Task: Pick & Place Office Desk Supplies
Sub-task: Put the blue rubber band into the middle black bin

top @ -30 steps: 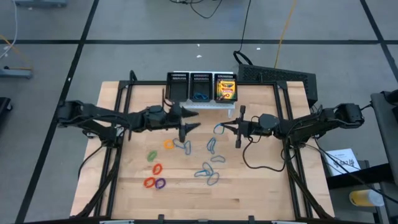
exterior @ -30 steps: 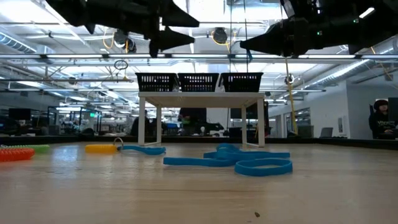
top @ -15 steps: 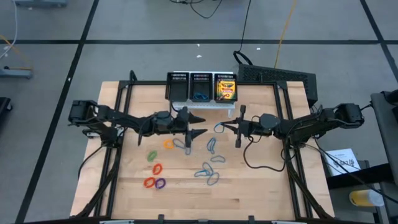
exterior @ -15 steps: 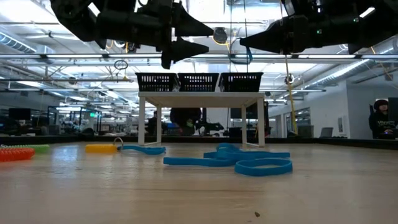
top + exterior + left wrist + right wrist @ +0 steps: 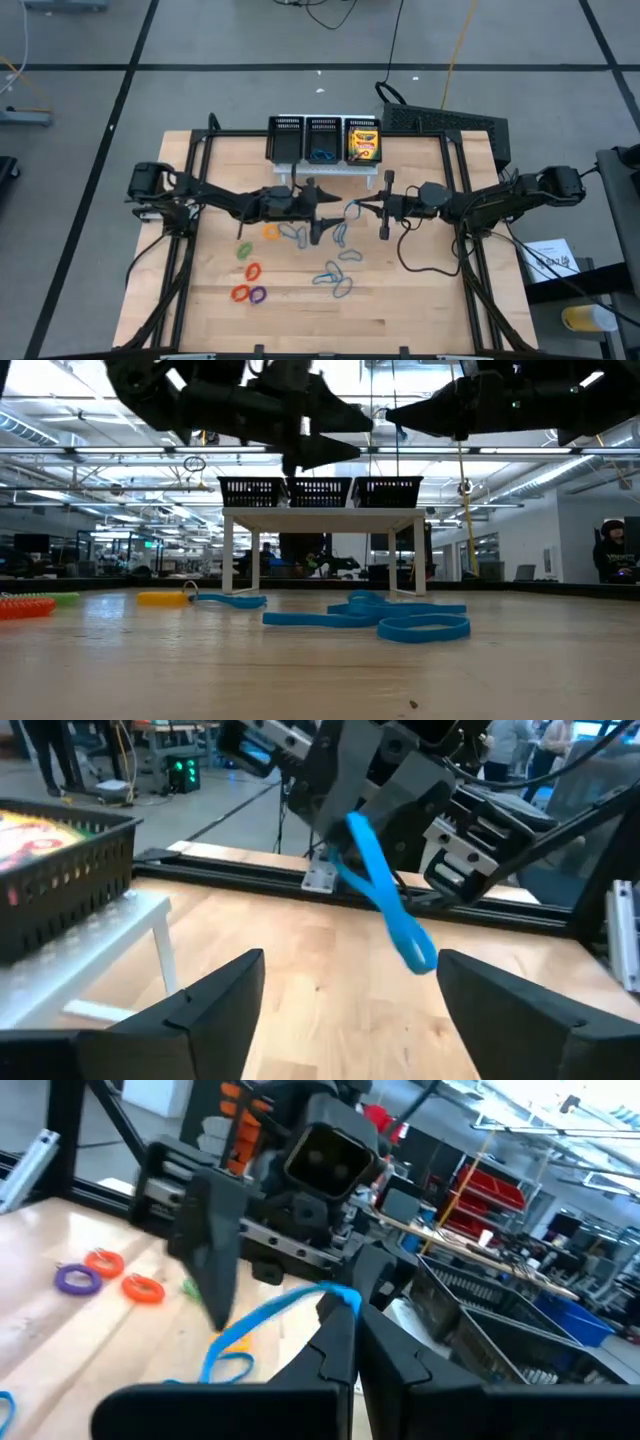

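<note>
I will grab the held blue loop by its loose end (image 5: 348,213) with my left gripper next, to put it into the organiser's middle section (image 5: 322,143).
My right gripper (image 5: 362,207) hangs over the table's middle, shut on a thin blue loop (image 5: 385,895). My left gripper (image 5: 325,210) stands open just to the left of it. Its two fingers (image 5: 205,1010) point level at the loop and are short of it. More blue loops (image 5: 340,235) lie flat on the table below. Orange (image 5: 270,232), green (image 5: 244,249), red (image 5: 239,293) and purple (image 5: 258,294) loops lie left of them. Yellow-and-green crayon boxes (image 5: 364,143) stand in the right compartment of the black mesh organiser (image 5: 288,140). My right gripper pinches the blue loop's upper end (image 5: 335,1293) between its two fingers. The fingers come level from the table's right side. The loop hangs slanting below the fingers, its lower end (image 5: 420,958) free, clear of the table.
The organiser stands on a small white stand (image 5: 232,550) at the table's far edge, with blue loops in its middle compartment (image 5: 322,154). Black frame rails (image 5: 190,190) run along both sides of the table. The near part of the wooden table (image 5: 330,325) is bare.
My left gripper has moved toward the table's right edge and a little down, closing on my right gripper and the hanging blue loop. My right gripper has stayed in place with the loop.
</note>
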`<move>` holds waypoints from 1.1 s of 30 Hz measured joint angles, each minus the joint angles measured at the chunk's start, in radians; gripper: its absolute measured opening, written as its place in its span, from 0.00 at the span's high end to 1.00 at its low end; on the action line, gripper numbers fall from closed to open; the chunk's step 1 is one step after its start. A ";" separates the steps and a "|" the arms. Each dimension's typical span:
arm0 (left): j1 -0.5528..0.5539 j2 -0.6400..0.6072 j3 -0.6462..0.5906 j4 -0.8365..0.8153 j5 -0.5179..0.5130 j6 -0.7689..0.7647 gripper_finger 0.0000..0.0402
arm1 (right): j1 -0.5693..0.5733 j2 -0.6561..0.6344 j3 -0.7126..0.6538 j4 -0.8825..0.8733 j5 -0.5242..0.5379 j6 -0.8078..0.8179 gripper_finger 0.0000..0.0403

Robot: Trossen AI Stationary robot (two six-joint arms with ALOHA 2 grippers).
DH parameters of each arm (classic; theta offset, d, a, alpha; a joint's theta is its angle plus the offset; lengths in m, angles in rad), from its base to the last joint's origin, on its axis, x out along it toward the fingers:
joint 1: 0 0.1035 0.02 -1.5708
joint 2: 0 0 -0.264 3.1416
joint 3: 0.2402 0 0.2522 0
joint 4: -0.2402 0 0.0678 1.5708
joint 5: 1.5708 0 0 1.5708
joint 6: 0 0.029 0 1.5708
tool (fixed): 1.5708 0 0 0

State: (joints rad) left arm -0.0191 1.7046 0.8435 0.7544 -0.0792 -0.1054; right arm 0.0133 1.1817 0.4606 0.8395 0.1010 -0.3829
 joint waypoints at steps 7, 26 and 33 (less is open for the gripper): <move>0.000 0.010 0.034 0.013 -0.011 0.006 0.18 | 0.000 0.000 0.000 -0.006 0.001 0.002 1.00; 0.009 0.011 0.034 0.010 -0.010 -0.008 0.58 | 0.001 0.000 0.000 0.002 -0.001 0.004 1.00; 0.020 0.011 0.034 0.013 -0.010 -0.013 0.70 | 0.002 0.000 0.000 0.003 -0.028 0.011 1.00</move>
State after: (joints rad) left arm 0.0006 1.7153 0.8776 0.7672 -0.0887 -0.1184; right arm 0.0151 1.1820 0.4606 0.8421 0.0735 -0.3717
